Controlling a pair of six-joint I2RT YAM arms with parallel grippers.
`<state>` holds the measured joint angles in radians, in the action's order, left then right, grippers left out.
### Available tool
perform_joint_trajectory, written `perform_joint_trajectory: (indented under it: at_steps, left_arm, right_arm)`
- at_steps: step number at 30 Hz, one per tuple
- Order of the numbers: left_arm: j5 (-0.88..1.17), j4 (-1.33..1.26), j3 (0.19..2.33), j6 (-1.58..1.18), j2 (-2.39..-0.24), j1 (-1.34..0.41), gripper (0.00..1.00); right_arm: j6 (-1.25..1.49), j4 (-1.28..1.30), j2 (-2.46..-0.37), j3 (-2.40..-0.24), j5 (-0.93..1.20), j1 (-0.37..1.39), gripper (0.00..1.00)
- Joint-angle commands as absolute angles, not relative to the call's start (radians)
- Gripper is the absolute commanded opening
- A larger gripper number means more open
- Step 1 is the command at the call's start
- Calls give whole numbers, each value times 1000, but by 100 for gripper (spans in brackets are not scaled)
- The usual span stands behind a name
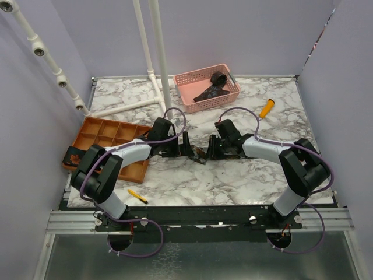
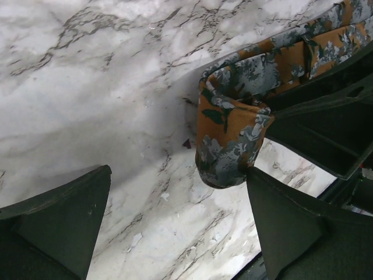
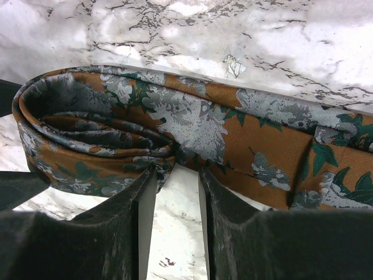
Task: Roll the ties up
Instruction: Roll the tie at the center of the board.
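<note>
The tie's coiled end (image 1: 198,155) (image 2: 232,133) is the part my left gripper needs to reach and pinch across its layers. The tail then stays free to roll the tie.
A partly rolled tie (image 3: 192,119), rust-orange with grey and green flowers, lies on the marble at the middle of the table (image 1: 200,156). Its left end is coiled and its tail runs off to the right. My right gripper (image 3: 175,174) is part open, with the coil's lower edge beside one fingertip; it also shows in the top view (image 1: 212,148). My left gripper (image 2: 178,175) is wide open, also in the top view (image 1: 187,149). The tie's coiled end (image 2: 230,137) lies by its right finger (image 2: 291,227). A second dark tie (image 1: 213,86) lies in the pink basket (image 1: 187,79).
An orange compartment tray (image 1: 111,135) stands at the left, with a dark patterned bundle (image 1: 74,156) at its near-left corner. An orange-handled tool (image 1: 266,108) lies at the back right and a yellow one (image 1: 137,195) at the front left. White pipes (image 1: 157,52) stand at the back.
</note>
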<state>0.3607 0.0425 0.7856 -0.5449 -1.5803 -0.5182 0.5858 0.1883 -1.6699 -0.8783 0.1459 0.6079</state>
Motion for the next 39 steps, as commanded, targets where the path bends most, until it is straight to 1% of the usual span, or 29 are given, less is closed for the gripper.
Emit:
perform_joint_trajectory:
  at_steps: [1, 6, 13, 16, 18, 25, 29, 31, 33, 34, 39]
  left_arm:
    - [468, 11, 847, -524, -1644, -517, 99]
    - [518, 3, 890, -534, -1697, -516, 99]
    - [564, -44, 901, -561, -1706, -516, 99]
    - [595, -47, 906, -562, -1729, -517, 97]
    - [617, -49, 910, -563, -1751, -517, 93]
    - [657, -71, 923, -575, -1799, -517, 76]
    - [650, -82, 945, -584, -1817, -518, 70]
    - [636, -85, 951, -586, -1823, -519, 65]
    - [623, -93, 950, -587, -1824, -520, 55]
    - [621, -100, 946, -589, -1824, -522, 52]
    - [613, -117, 934, -589, -1824, -548, 24]
  right_arm:
    - [565, 188, -1694, -834, 133, 592, 36]
    - [555, 179, -1694, -826, 140, 582, 36]
    - [558, 166, -1711, -808, 143, 557, 35]
    - [563, 156, -1719, -799, 149, 552, 35]
    - [564, 152, -1721, -795, 151, 551, 35]
    - [563, 141, -1722, -788, 164, 550, 34]
    - [561, 139, -1718, -786, 175, 549, 34]
    - [561, 137, -1715, -782, 179, 549, 34]
    - [561, 137, -1710, -776, 183, 549, 34]
    - [561, 136, -1708, -775, 185, 549, 34]
    - [564, 140, -1695, -770, 192, 550, 34]
